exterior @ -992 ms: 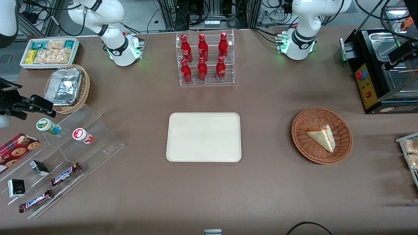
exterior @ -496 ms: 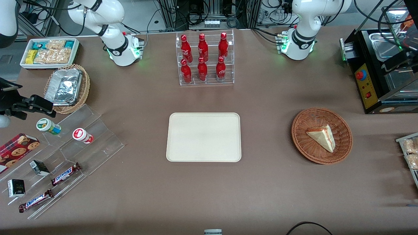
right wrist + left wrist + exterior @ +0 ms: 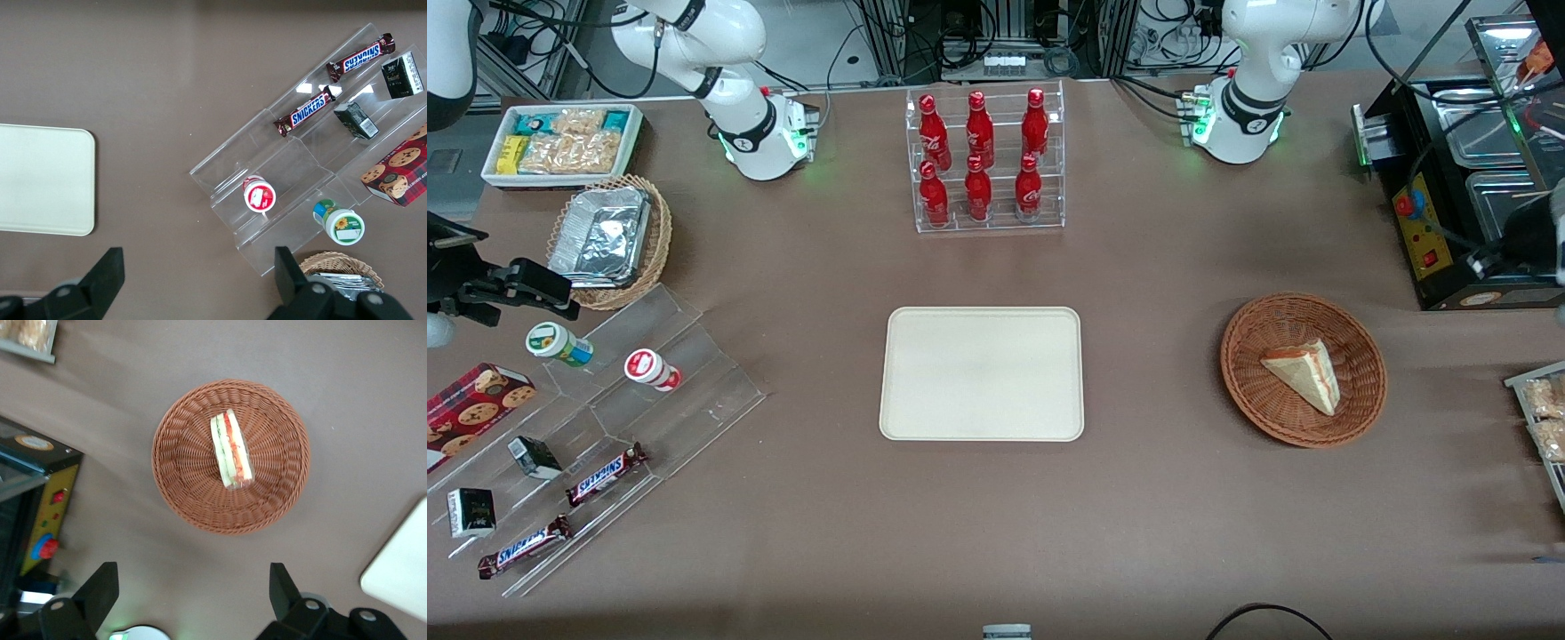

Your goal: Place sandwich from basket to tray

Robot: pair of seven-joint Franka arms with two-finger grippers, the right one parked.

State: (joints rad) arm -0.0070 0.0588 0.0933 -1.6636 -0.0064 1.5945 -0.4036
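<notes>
The sandwich is narrow across its stacked bread slices, and its triangular side is much wider. My gripper will grab the sandwich (image 3: 1305,373) across those slices next.
The sandwich (image 3: 1305,373) is a pale triangular wedge with red and green filling. It lies inside the round reddish-brown wicker basket (image 3: 1245,356), toward the working arm's end of the table. The cream tray (image 3: 982,373) sits flat mid-table and carries nothing. The left arm's gripper (image 3: 1516,249) hangs high above the black machine's front edge, a little farther from the front camera than the basket. In the left wrist view the gripper (image 3: 193,593) is open with nothing between its dark fingers (image 3: 100,587), and it is well apart from the basket (image 3: 180,480) and the sandwich (image 3: 231,449). A corner of the tray (image 3: 400,567) shows too.
A black machine with metal pans (image 3: 1449,204) stands close to the gripper. A tray of snack packets (image 3: 1543,418) lies at the table edge near the basket. A rack of red bottles (image 3: 985,160) stands farther back than the tray. An acrylic display (image 3: 649,418) is at the parked arm's end.
The left arm's gripper has moved from over the machine's metal pans toward the front camera, coming closer to the basket. The sandwich, basket and tray have not moved.
</notes>
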